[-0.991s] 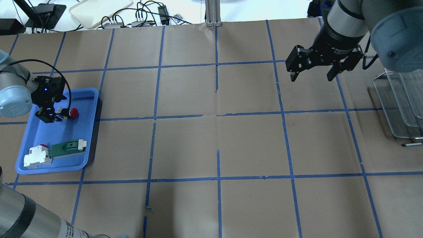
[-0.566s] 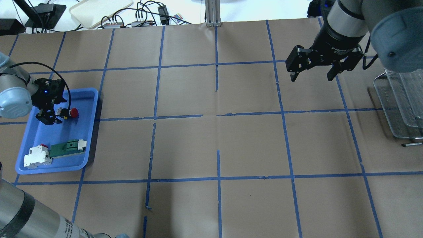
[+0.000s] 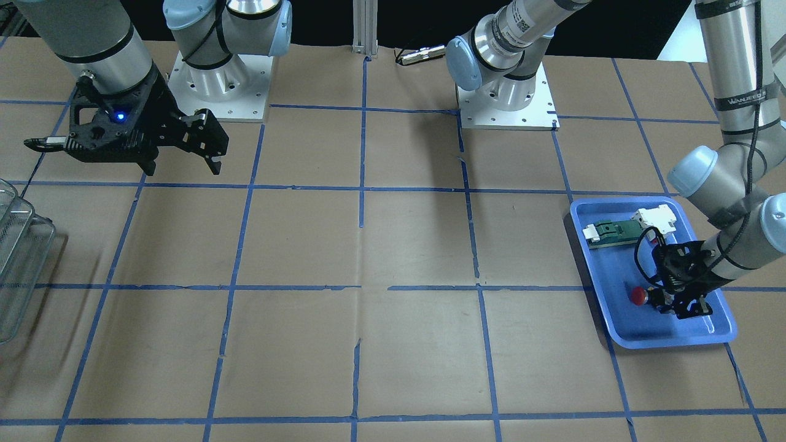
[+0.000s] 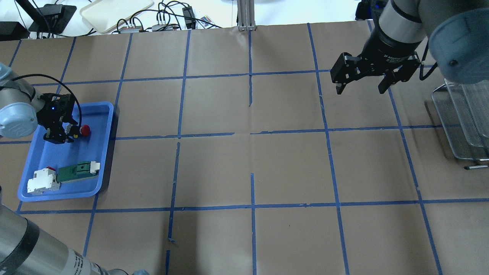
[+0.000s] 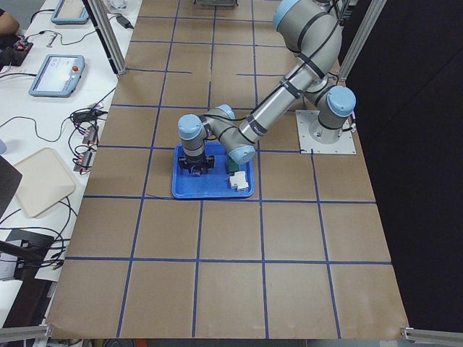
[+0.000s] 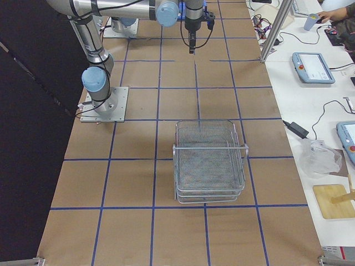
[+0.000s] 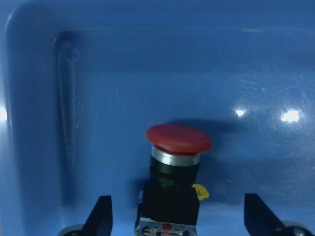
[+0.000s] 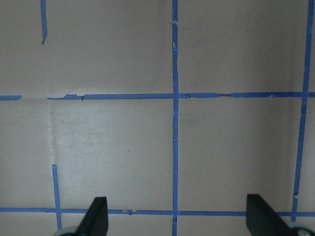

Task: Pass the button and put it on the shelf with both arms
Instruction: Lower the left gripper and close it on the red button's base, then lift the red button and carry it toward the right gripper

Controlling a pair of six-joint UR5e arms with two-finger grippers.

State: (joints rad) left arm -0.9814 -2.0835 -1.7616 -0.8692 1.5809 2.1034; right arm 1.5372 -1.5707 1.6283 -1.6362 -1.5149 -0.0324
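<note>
My left gripper grabs the button by its black body (image 7: 170, 204) next, so that the button's red cap (image 7: 178, 139) stays free for passing across.
The button (image 4: 85, 130) lies on its side in the blue tray (image 4: 104, 152), with its red cap pointing away from my left gripper. It also shows in the front-facing view (image 3: 639, 296) and the left wrist view (image 7: 178, 140). My left gripper (image 4: 65, 133) is open, low in the tray, and its two fingers stand wide on either side of the button's black body (image 7: 170, 201) without touching it. My right gripper (image 4: 360, 89) is open and empty, and hangs above the bare table at the far right. The wire-mesh shelf (image 4: 458, 122) stands at the right edge, and shows whole in the exterior right view (image 6: 209, 160).
A green-and-white connector block (image 4: 78, 170) and a white breaker (image 4: 42, 180) lie at the near end of the tray. Brown paper with blue tape lines covers the table between the tray and the shelf. Cables and a white tray (image 4: 114, 11) lie beyond the far edge.
My left wrist has shifted slightly over the tray and stays at the button. The button has not moved. The right arm has not moved.
</note>
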